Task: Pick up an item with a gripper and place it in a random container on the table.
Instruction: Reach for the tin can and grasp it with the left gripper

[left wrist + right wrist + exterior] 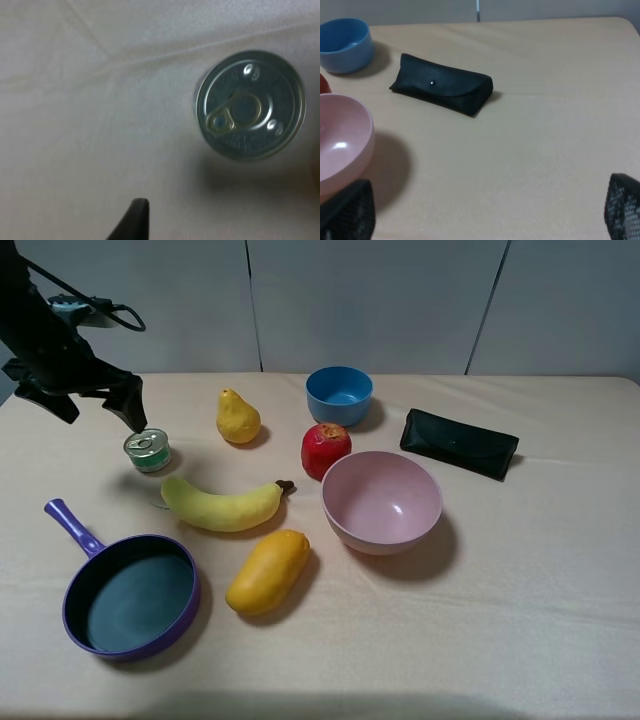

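Note:
I should next grab the tin can by its upright labelled sides with my left gripper to pick it up, because the pull ring lies flat against the lid.
The small tin can, with a silver pull-ring lid and a green-and-white label, stands upright on the beige table at the left. My left gripper hovers above and just behind it, jaws open and empty. In the left wrist view the can's lid shows from above, off to one side of a single dark fingertip. The purple frying pan lies empty near the front left, handle pointing back-left. My right gripper is open and empty over bare cloth; it is out of the exterior view.
A yellow pear, a banana, a mango and a red fruit lie mid-table. A blue bowl and a pink bowl stand nearby. A black case lies at the back right.

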Controlling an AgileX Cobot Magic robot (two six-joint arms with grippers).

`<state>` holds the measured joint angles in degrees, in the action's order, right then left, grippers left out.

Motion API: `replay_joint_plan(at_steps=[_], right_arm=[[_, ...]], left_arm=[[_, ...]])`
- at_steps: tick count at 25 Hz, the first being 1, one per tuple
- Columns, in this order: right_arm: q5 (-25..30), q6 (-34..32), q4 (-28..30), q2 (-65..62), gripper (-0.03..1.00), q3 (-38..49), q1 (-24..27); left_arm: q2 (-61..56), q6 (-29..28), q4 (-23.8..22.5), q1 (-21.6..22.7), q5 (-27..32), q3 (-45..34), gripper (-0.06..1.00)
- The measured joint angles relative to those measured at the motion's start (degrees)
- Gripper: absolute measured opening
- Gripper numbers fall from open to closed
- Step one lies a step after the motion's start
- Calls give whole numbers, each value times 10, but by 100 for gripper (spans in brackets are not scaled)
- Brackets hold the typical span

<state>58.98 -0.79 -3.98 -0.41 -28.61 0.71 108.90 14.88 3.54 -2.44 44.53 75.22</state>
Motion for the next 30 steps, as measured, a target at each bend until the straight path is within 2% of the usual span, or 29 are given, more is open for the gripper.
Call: replay_joint_plan(at_steps=[21, 30], right_arm=[[0, 0, -2, 0, 69, 0, 0], [0, 0, -3, 0, 69, 0, 0]], left_arm=[[135, 0, 2, -31, -89, 40, 99], [160, 0, 2, -36, -97, 44, 99]])
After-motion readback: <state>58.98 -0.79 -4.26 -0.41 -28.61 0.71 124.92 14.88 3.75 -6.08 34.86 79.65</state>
